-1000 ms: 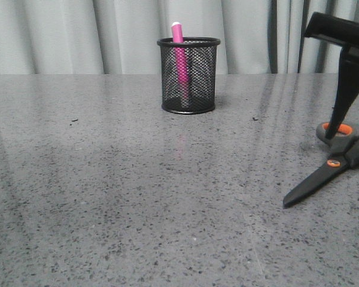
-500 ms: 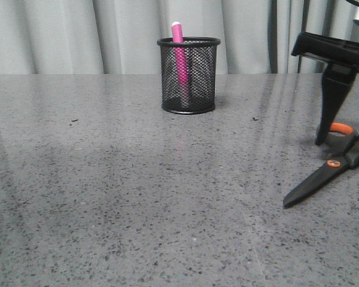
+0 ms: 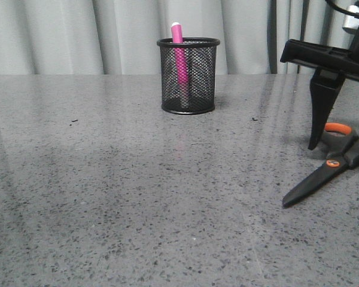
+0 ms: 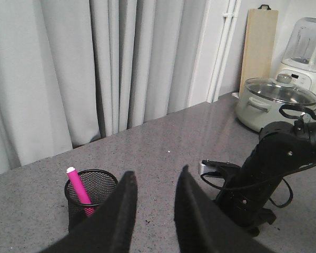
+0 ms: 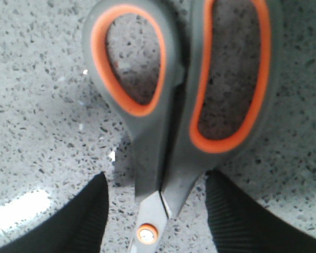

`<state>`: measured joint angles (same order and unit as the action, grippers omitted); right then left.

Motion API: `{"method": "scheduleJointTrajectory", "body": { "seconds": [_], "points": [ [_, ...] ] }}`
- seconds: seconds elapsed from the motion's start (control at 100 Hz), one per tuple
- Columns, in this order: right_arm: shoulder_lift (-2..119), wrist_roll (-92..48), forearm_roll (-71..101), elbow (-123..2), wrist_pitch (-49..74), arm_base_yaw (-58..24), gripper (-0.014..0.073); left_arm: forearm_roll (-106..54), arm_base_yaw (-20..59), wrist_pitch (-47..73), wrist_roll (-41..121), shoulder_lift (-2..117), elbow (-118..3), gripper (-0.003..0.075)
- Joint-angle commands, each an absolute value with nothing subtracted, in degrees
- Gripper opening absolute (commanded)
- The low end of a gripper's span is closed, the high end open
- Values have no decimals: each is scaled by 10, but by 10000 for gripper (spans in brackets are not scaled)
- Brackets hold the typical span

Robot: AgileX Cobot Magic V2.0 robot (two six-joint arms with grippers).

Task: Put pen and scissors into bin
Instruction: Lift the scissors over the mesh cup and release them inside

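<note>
My fingers stand low on both sides of the scissors' neck (image 3: pixel 341 154), so it is time for my right gripper to close on the scissors.
The black mesh bin (image 3: pixel 188 78) stands upright at the back middle of the table, with the pink pen (image 3: pixel 179 54) standing in it. Both also show in the left wrist view, the bin (image 4: pixel 92 192) and the pen (image 4: pixel 79 190). The scissors (image 3: pixel 329 170) lie shut on the table at the right edge, blades pointing to the front left. My right gripper (image 5: pixel 155 176) is open, low over the scissors (image 5: pixel 163 132), one finger on each side of the neck just above the orange pivot, with a gap on both sides. My left gripper (image 4: pixel 158 173) is open and empty, held high.
A grey curtain (image 3: pixel 107 36) hangs behind the table's far edge. In the left wrist view a lidded pot (image 4: pixel 276 103), a blender (image 4: pixel 305 52) and a wooden board (image 4: pixel 259 47) stand at the far end, beyond my right arm (image 4: pixel 268 174).
My right gripper has shifted left and slightly down over the scissors' handles. The scissors, bin and pen have not moved.
</note>
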<state>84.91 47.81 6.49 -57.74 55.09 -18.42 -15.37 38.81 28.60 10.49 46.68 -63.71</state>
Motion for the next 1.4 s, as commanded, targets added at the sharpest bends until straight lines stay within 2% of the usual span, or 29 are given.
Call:
{"method": "scheduleJointTrajectory", "body": {
  "seconds": [0.0,0.18,0.25,0.33,0.49,0.62,0.87,1.0,1.14,1.39],
  "points": [
    [868,477,26,-576,533,-185,314,-165,387,250,105,464,-652,158],
    [891,477,0,-576,549,-185,234,-165,387,250,105,464,-652,158],
    [894,475,-18,-576,549,-185,132,-165,387,250,105,464,-652,158],
    [894,464,-46,-579,547,-185,-79,-165,387,250,105,464,-652,158],
    [876,443,-96,-622,514,-185,-70,-165,387,250,105,464,-652,158],
    [833,401,-100,-703,459,-190,-70,-165,387,251,105,456,-652,158],
    [813,331,-114,-850,272,-221,-70,-165,387,245,105,442,-652,158],
    [836,303,-115,-854,115,-232,-70,-158,387,243,105,442,-652,158],
    [888,293,-138,-854,15,-237,-70,-155,387,246,105,438,-652,158],
    [974,293,-230,-845,-12,-238,-70,-148,387,267,105,428,-652,158]
  ]
}}
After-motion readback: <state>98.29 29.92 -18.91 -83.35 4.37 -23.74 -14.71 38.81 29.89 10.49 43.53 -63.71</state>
